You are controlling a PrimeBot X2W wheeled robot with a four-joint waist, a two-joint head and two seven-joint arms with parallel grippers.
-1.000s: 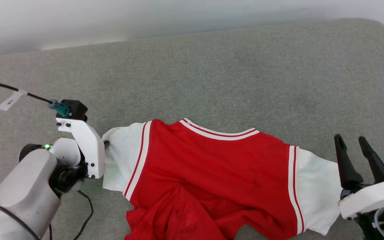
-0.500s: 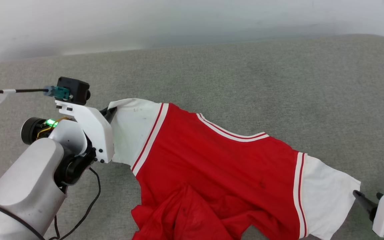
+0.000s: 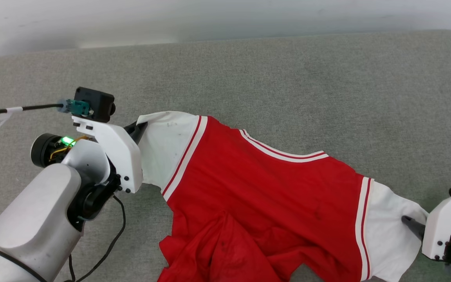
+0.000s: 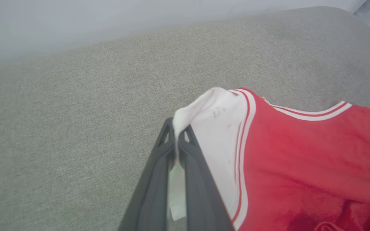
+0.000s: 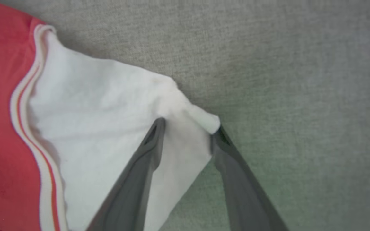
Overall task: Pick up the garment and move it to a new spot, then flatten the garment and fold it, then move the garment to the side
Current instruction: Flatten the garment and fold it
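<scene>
The other white sleeve should next be picked up by its outer hem corner (image 3: 423,217) with the robot's right gripper. That hem corner curls up in a fold, while the sleeve's middle (image 3: 384,228) lies flat.
The garment (image 3: 264,188), red with white sleeves, lies spread across the grey-green cushion, and its lower part is bunched toward the near edge. My left gripper (image 3: 138,128) is shut on the edge of the left white sleeve (image 4: 217,128), with the cloth pinched between the closed fingertips of this left gripper (image 4: 176,134). At the lower right, my right gripper (image 3: 409,223) reaches the outer corner of the right sleeve (image 5: 108,106). In the right wrist view the right gripper (image 5: 188,128) is open, its two fingers straddling that corner.
The grey-green cushioned surface (image 3: 288,78) extends far behind the garment to a pale wall (image 3: 210,15). A black cable (image 3: 14,109) with a white tag runs left from my left wrist camera. Another cable (image 3: 116,235) loops beside my left forearm.
My right gripper swung from upright beside the right sleeve to its corner, fingers now around the cloth. My left gripper lifted its sleeve higher. The camera shifted too.
</scene>
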